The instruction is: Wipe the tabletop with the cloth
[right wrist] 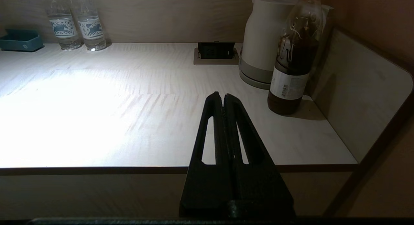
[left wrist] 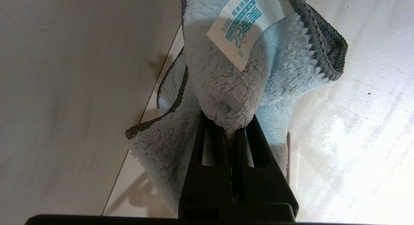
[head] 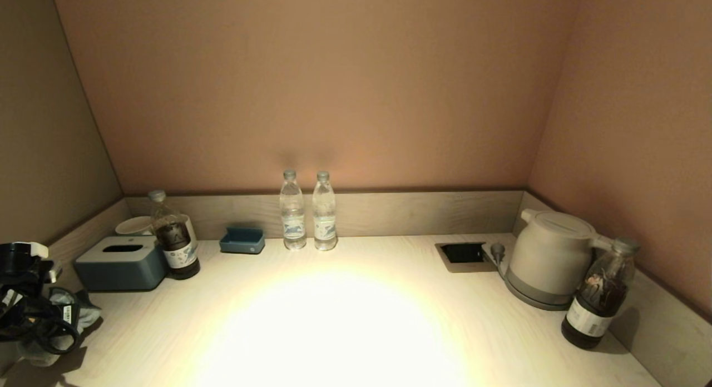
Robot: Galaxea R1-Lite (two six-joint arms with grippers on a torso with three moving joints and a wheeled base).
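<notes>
The cloth under my fingers touches the tabletop along a thin shadow and would stay there, so I need to open my left gripper.
The tabletop (head: 345,320) is a wide pale cream wood-grain surface with a low grey-wood rim and a black socket recess (head: 463,253). My left gripper (head: 41,334) is at the table's far left front corner, shut on the cloth (head: 78,314). In the left wrist view the light-blue terry cloth (left wrist: 226,86) with a white tag (left wrist: 239,27) bunches out past the black fingers (left wrist: 210,173) and hangs onto the tabletop beside the left rim. My right gripper (right wrist: 223,97) is shut and empty, held off the table's front edge at the right; it does not show in the head view.
At the back left stand a dark blue-grey tissue box (head: 122,263), a dark-liquid bottle (head: 175,237), a white cup (head: 133,226) and a small blue tray (head: 242,240). Two water bottles (head: 307,212) stand at the back centre. A white kettle (head: 548,256) and another dark bottle (head: 599,295) stand at the right.
</notes>
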